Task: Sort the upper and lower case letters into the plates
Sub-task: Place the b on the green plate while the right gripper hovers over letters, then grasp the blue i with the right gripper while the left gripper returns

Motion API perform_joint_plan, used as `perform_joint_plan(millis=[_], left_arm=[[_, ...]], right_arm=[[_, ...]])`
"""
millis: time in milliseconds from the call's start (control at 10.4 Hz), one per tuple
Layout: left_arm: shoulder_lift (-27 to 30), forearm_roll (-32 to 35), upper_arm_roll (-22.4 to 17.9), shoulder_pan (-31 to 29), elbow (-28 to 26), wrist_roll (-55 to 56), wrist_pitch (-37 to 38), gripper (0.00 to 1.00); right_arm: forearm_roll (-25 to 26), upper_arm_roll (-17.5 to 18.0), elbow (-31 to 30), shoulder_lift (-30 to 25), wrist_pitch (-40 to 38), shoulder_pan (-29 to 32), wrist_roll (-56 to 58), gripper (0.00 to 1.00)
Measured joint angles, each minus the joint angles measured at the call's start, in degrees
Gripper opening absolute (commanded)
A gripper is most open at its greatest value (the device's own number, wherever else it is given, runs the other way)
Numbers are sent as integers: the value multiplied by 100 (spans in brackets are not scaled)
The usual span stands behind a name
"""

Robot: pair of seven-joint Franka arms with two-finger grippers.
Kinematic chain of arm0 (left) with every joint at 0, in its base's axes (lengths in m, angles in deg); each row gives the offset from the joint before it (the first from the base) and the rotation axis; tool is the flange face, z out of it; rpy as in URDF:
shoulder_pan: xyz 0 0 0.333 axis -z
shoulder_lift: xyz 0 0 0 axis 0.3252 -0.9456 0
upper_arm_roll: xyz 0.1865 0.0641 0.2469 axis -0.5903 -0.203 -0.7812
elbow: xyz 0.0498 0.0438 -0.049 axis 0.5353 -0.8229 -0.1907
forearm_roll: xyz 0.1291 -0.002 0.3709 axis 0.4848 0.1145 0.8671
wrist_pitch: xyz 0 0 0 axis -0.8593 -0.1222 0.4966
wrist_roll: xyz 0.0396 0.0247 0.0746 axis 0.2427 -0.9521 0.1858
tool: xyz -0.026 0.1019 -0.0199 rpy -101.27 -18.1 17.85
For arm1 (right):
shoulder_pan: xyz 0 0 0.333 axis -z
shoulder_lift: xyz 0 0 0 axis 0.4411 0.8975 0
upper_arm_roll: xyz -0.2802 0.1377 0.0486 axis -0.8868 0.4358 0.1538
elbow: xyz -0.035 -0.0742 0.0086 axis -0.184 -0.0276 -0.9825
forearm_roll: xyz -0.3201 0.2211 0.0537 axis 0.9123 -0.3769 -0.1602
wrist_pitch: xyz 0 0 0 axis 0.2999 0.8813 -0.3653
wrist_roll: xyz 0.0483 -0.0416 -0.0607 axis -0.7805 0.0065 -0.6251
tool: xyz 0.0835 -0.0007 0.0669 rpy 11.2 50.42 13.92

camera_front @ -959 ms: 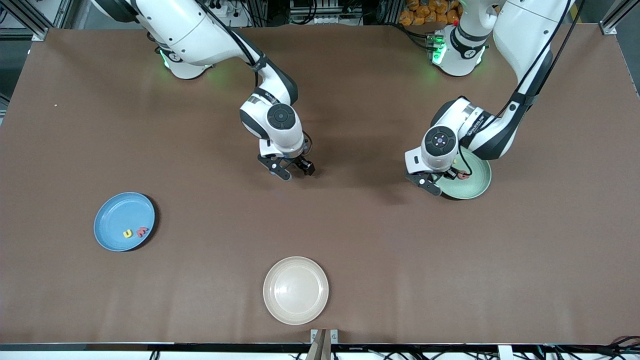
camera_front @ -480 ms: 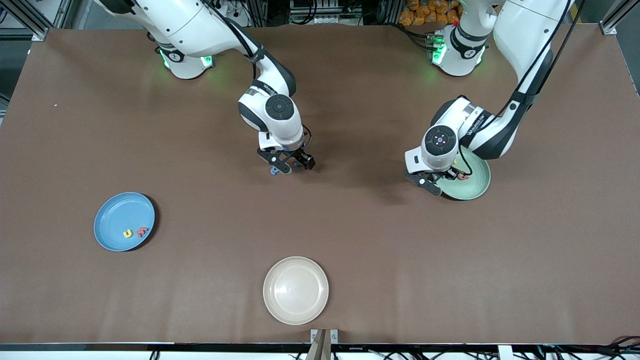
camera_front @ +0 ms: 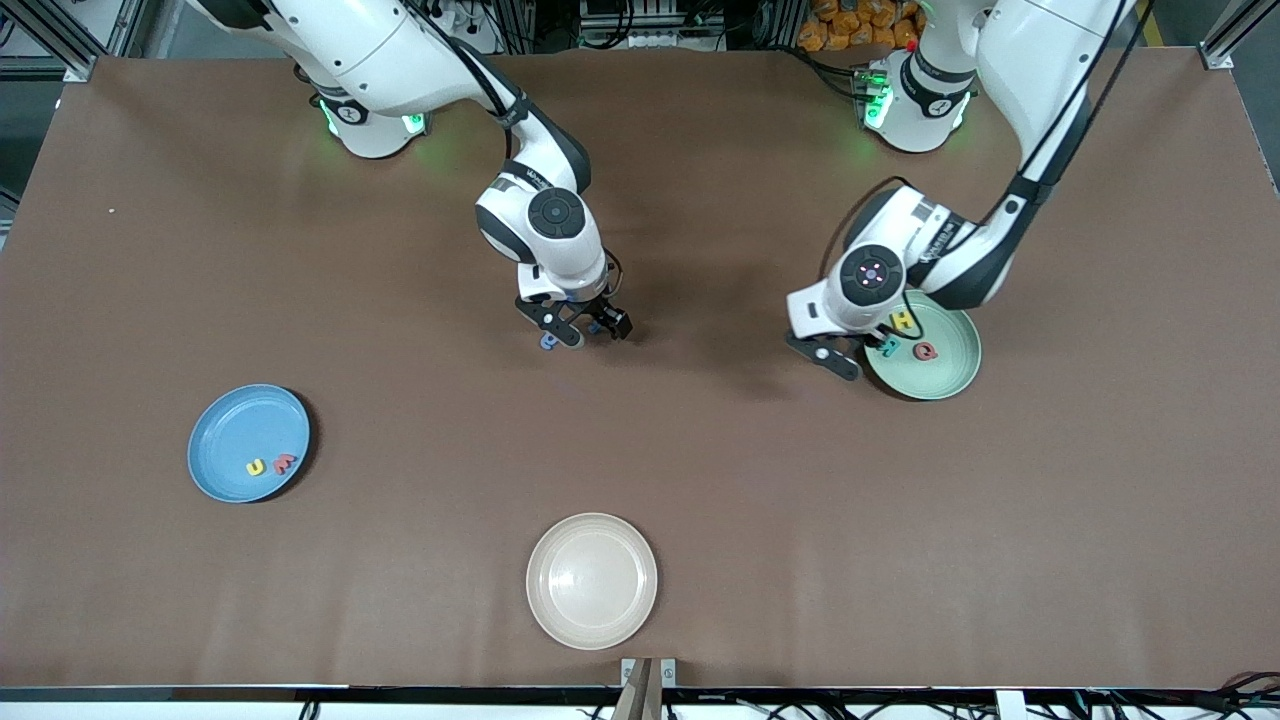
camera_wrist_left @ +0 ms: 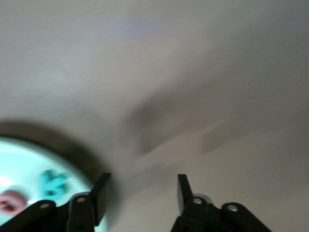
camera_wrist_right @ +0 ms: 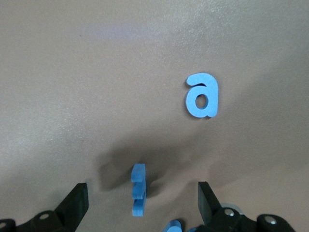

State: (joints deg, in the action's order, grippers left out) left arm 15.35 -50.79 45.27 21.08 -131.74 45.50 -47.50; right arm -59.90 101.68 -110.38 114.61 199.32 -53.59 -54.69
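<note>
The right gripper should close on the blue letter (camera_front: 596,328) (camera_wrist_right: 139,189) now. Its fingers are beside the letter, low at the table.
My right gripper (camera_front: 585,332) is open and low over the table's middle; in the right wrist view (camera_wrist_right: 142,203) a blue letter (camera_wrist_right: 138,195) stands on edge between its fingers, untouched. A blue "a" (camera_wrist_right: 203,95) lies flat past it, and another blue piece (camera_wrist_right: 173,226) shows at the frame edge. One blue letter (camera_front: 548,342) shows beside the gripper in the front view. My left gripper (camera_front: 843,357) is open and empty beside the mint plate (camera_front: 950,375), which holds a yellow H (camera_front: 905,320), a teal letter (camera_front: 888,345) and a red Q (camera_front: 926,351). The sky-blue plate (camera_front: 235,430) holds a yellow u (camera_front: 257,467) and a red letter (camera_front: 285,462).
A cream-white plate (camera_front: 591,610) sits near the table's front edge. In the left wrist view the open gripper (camera_wrist_left: 143,191) is over bare table beside the mint plate's rim (camera_wrist_left: 24,154), with the teal letter (camera_wrist_left: 52,182) and the red letter (camera_wrist_left: 12,200) in it.
My left gripper has moved off the mint plate toward the right arm's end, uncovering the letters in it. My right gripper has shifted slightly toward the bases; a blue letter now shows beside it.
</note>
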Motion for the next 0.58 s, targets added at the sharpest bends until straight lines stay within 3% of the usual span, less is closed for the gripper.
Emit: perform_joint_plan(millis=[96,192,288,384,575], left_arm=[[-2,-241,179,37,51,122,-11,100],[-12,-344,330,115,111,306,-27,100],[-36,-353,408,267,181,547,-55,100],[-63,-354,430,466,239,750,-123,100],[-165,-362,440,911,403,1090,-263,100]], right_arm=[[0,1,-4,14,2,0,0,100],[0,6,-12,32,5,-2,0,93],[0,10,-24,50,14,-4,0,31],[-1,11,-30,65,34,-6,-2,0],[-6,15,-32,81,113,-6,-39,0]])
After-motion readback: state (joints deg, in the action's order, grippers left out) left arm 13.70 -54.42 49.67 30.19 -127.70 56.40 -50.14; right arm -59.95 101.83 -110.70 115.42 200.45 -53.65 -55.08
